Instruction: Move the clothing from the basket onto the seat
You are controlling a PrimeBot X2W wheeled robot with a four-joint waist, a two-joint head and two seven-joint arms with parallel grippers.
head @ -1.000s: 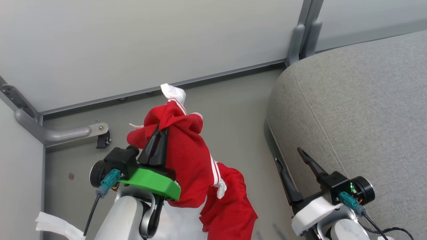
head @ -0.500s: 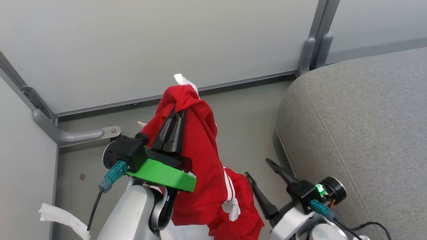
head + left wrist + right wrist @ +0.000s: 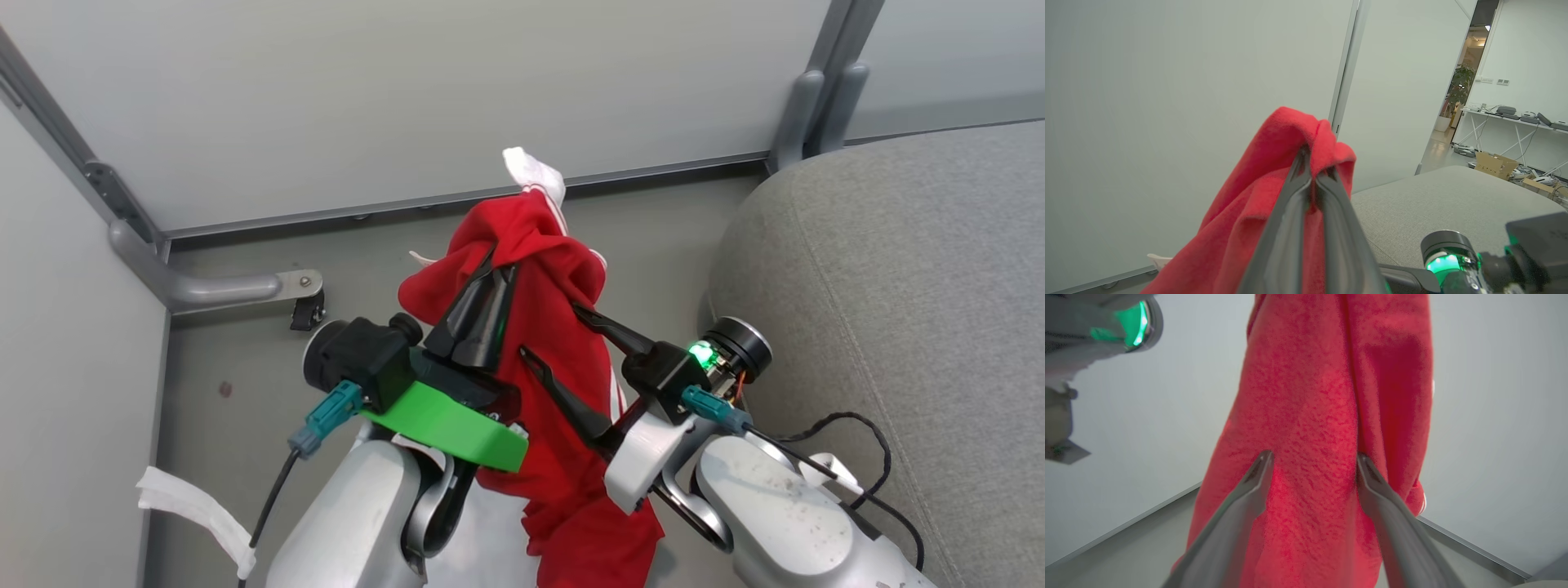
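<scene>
My right gripper grips the red clothing by its hanging fold (image 3: 558, 343) next. Then the clothing moves onto the seat (image 3: 898, 286).
My left gripper (image 3: 492, 273) is shut on a fold of the red clothing (image 3: 543, 237), which hangs from it above the floor with a white cuff sticking up at its top. In the left wrist view that gripper (image 3: 1315, 163) pinches the red fabric (image 3: 1274, 163) near its tips. My right gripper (image 3: 555, 333) stands open against the hanging cloth, one finger on each side of a bunch of it. Seen from the right wrist, the gripper (image 3: 1313, 456) has red fabric (image 3: 1310, 396) between its spread fingers. The grey seat (image 3: 898, 286) lies at the right. The basket is hidden below my arms.
Pale partition walls close the far side and the left. A metal post (image 3: 820, 90) stands by the seat's corner, and a bracket foot (image 3: 245, 287) sits on the grey floor (image 3: 245, 367). A white fabric strip (image 3: 192, 510) lies at the lower left.
The head camera has shifted. My right gripper has swung left, away from the seat's edge, up to the hanging clothing, still open. The left gripper keeps its hold and has risen slightly.
</scene>
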